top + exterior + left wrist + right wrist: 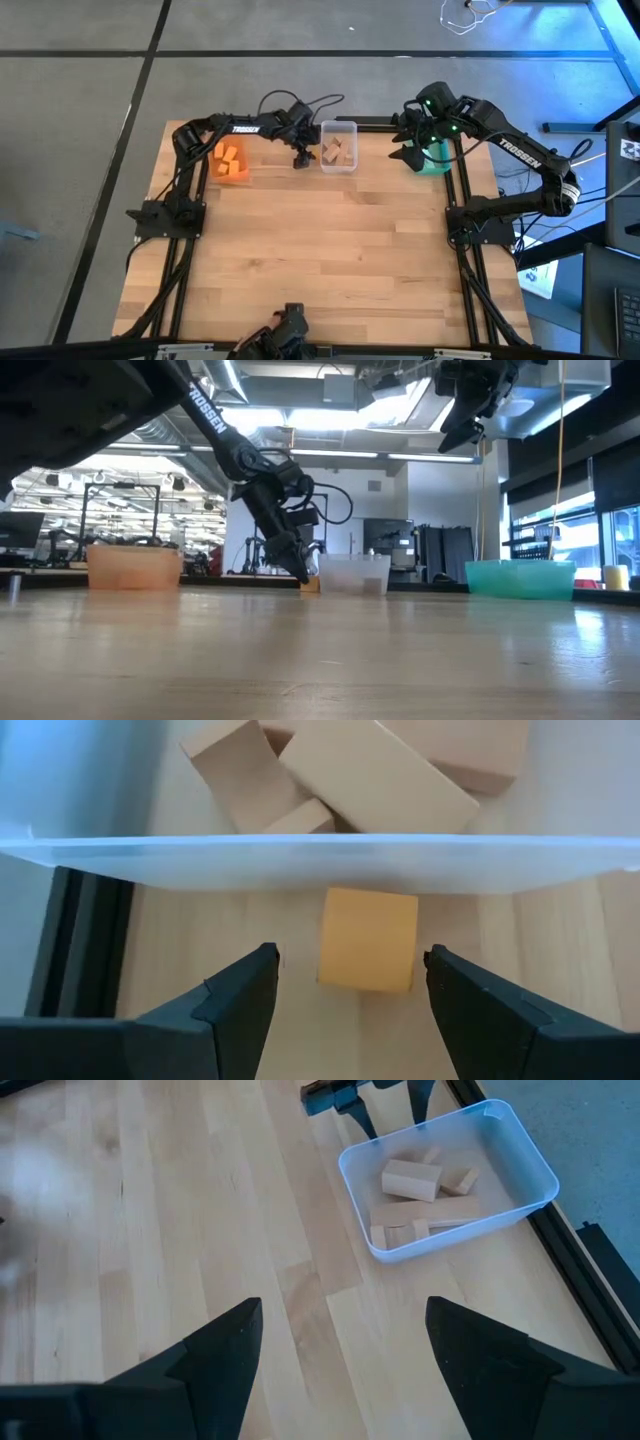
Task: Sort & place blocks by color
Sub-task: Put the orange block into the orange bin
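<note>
Next, my left gripper grabs the orange block by its opposite sides, to sort the block into the orange bin [229,161] with its color.
An orange block [367,940] lies flat on the table, close beside the outer wall of the clear bin [300,860]. That bin [339,147] holds several plain wood blocks [375,770]. My left gripper [350,953] is open and slants down over the orange block, one finger on either side and neither touching it. It sits at the clear bin's left side [301,160]. My right gripper [410,150] hangs open and high over the teal bin [436,160], holding nothing.
An orange bin [232,163] with orange blocks stands at the far left. The three bins stand in a row along the far edge, which is bounded by a black frame rail [370,124]. The bare wooden tabletop [330,250] stretches toward the near edge.
</note>
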`<state>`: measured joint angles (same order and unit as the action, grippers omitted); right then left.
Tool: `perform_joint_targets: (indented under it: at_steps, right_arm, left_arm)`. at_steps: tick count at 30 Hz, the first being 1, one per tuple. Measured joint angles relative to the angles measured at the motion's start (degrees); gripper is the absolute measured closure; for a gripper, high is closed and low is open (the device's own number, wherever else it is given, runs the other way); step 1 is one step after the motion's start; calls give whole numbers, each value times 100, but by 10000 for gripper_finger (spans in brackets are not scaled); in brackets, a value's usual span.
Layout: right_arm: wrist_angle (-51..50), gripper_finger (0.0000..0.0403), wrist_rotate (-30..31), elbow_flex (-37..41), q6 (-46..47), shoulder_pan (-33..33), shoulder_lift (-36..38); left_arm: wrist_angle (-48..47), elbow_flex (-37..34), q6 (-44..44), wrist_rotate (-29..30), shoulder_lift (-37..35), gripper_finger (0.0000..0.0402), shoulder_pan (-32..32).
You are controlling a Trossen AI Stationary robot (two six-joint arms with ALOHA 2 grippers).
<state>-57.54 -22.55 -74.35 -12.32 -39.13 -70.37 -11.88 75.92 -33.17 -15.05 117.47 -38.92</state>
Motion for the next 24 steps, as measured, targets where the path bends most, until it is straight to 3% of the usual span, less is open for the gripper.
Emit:
perform_joint_targets:
  at_steps: [4,13,24]
  right_arm:
    - [0,121,0,0,2,0,0]
    - [4,121,0,0,2,2,0]
    - [4,121,0,0,1,1,0]
  left_arm:
    - [75,0,-7,272,0,159,8]
    - [120,0,140,297,0,159,40]
    - [65,0,-192,-24,0,160,66]
